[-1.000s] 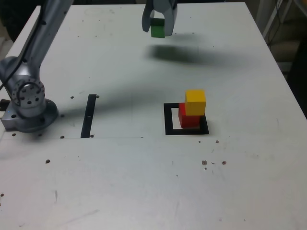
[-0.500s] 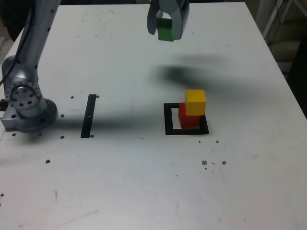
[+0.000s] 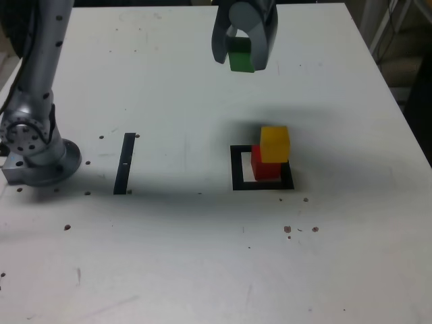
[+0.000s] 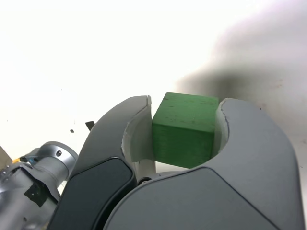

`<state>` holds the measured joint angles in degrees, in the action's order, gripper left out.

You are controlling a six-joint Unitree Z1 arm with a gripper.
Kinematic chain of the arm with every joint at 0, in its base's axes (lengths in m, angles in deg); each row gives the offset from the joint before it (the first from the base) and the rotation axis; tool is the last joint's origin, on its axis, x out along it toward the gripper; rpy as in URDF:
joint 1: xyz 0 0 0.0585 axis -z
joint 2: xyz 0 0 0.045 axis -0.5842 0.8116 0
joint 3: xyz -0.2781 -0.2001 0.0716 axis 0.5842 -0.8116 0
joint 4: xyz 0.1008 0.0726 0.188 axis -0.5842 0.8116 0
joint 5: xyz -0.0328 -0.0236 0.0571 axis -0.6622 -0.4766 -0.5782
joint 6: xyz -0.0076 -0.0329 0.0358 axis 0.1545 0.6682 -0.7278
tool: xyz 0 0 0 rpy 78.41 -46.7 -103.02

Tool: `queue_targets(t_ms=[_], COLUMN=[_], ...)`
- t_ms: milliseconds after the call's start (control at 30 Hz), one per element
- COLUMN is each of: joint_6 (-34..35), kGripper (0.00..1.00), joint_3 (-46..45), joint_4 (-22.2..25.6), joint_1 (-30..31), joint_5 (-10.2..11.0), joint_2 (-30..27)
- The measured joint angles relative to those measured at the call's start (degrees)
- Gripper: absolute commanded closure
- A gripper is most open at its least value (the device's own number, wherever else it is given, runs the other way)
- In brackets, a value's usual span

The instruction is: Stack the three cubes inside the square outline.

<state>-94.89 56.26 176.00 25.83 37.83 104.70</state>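
The green cube point(image 3: 241, 57) hangs well apart from the yellow cube in the exterior view, so my gripper needs to move it toward the stack before letting it go.
My gripper point(image 3: 241, 59) hangs in the air above the table, shut on the green cube point(image 3: 241, 57). The wrist view shows the green cube point(image 4: 184, 128) clamped between both grey fingers point(image 4: 134, 129). Below and toward the exterior view's right, the yellow cube point(image 3: 275, 144) rests on the red cube point(image 3: 263, 166). That pair stands inside the black square outline point(image 3: 237, 169), toward its right side. The gripper is well above and behind the stack, apart from it.
The arm's grey base point(image 3: 34, 145) stands at the exterior view's left edge. A thin black strip point(image 3: 125, 163) lies on the table between the base and the outline. Dark furniture point(image 3: 405, 47) stands beyond the table's right edge.
The gripper has carried the green cube toward the exterior view's right and a little nearer the stack. Its shadow has slid onto the stack's far side. The stack has not moved.
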Motion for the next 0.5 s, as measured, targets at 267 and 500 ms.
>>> queue_targets(t_ms=[267,500], joint_6=[4.65,8.81], kGripper=[0.7,0.7], joint_3=[-0.1,-0.17], joint_4=[0.36,0.47], joint_1=[5.82,9.78], joint_5=[-3.4,-5.89], joint_2=[-0.45,-0.46])
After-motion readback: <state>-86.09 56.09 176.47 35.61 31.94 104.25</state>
